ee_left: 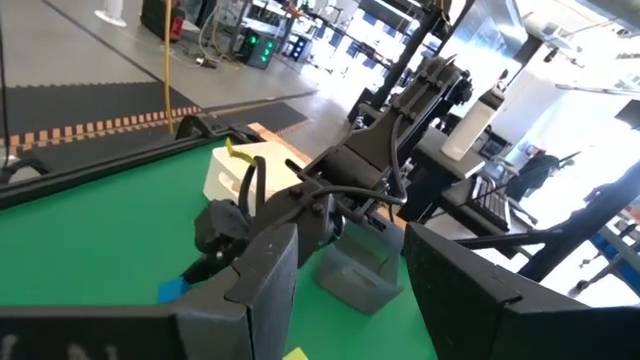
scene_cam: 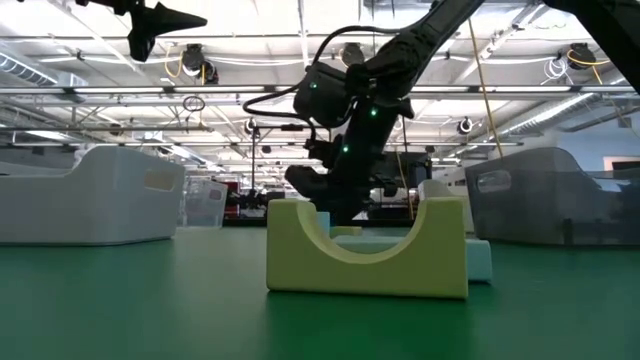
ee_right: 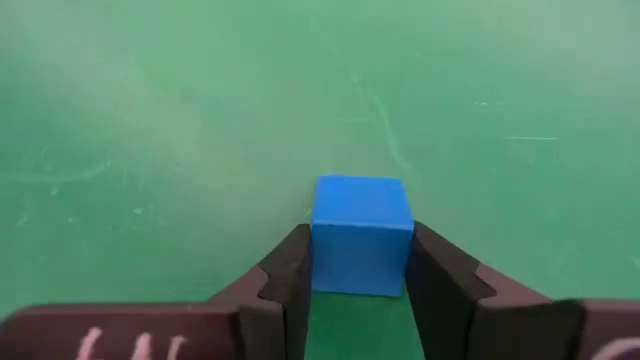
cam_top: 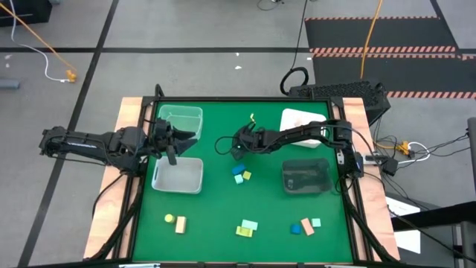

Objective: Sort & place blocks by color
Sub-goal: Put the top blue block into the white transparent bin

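Observation:
The blue block should be sorted into the clear tray (cam_top: 181, 119) by color, so the robot's left gripper should grab the block by its opposite sides next.
A small blue cube (ee_right: 360, 215) (cam_top: 236, 156) sits on the green mat near the table's middle, hidden under my right gripper in the high view. My right gripper (ee_right: 360, 242) reaches in from the table's right, slanting down, and is shut on it. My left gripper (cam_top: 172, 144) hangs open and empty, level, over the trays at the left. A teal block (cam_top: 239, 174) and a yellow one (cam_top: 247, 176) lie just near of the cube. More blocks lie along the near edge, among them a yellow-green arch (scene_cam: 365, 255). My right gripper pinches the blue cube's two opposite side faces (ee_right: 320, 262) between its two fingers. The fingers (ee_right: 285, 275) come slanting down from the table's right. The cube sits square between them with its top up; its underside appears to rest on the mat.
A clear tray (cam_top: 195, 113) and a white tray (cam_top: 178, 186) stand at the left, a white tray (cam_top: 297, 117) and a dark tray (cam_top: 305, 176) at the right. Tan, orange, blue and teal blocks are scattered along the near edge (cam_top: 245, 227).

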